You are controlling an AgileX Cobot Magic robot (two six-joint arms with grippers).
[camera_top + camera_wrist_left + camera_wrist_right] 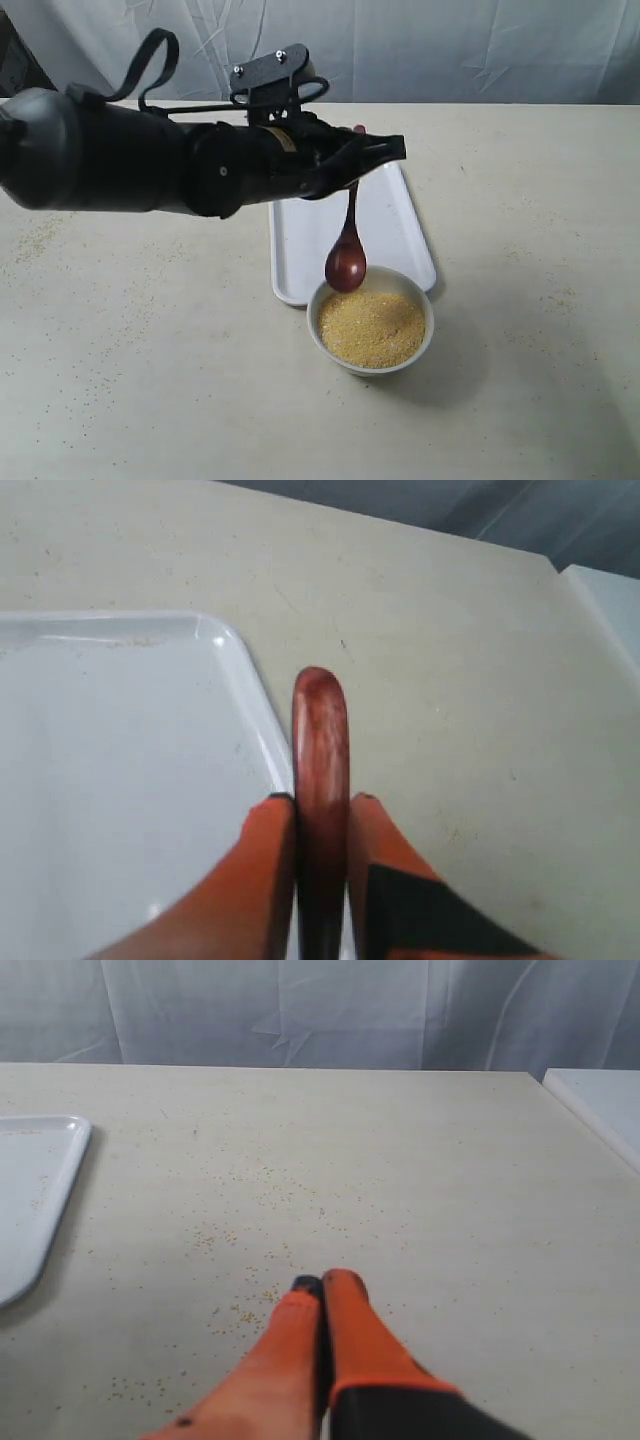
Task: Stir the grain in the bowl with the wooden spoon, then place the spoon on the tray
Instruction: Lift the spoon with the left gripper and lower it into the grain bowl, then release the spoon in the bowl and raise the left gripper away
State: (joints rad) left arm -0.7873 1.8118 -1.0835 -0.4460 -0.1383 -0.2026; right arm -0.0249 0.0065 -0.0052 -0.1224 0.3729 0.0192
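Observation:
My left gripper needs to lower the spoon's scoop point(345, 267) about 6 cm to the grain point(371, 330) before releasing it: the scoop hangs above the bowl's far rim, short of the grain.
My left gripper point(356, 170) is shut on the thin handle of the wooden spoon point(346, 262), which hangs scoop-down over the far rim of the cream-white bowl point(328, 345). The scoop sits just above the yellow grain point(372, 327) that fills the bowl. In the left wrist view the spoon handle point(321, 740) is clamped between the two orange fingers point(270, 855). The white tray point(394, 226) lies directly behind the bowl and shows beside the spoon as the tray point(110, 780). My right gripper point(322, 1285) is shut on nothing, low over the table; it does not show in the exterior view.
Loose grains point(240, 1310) are scattered on the beige table point(530, 200). One corner of the tray point(30, 1200) shows in the right wrist view. A pale cloth backdrop point(450, 50) hangs behind the table's far edge.

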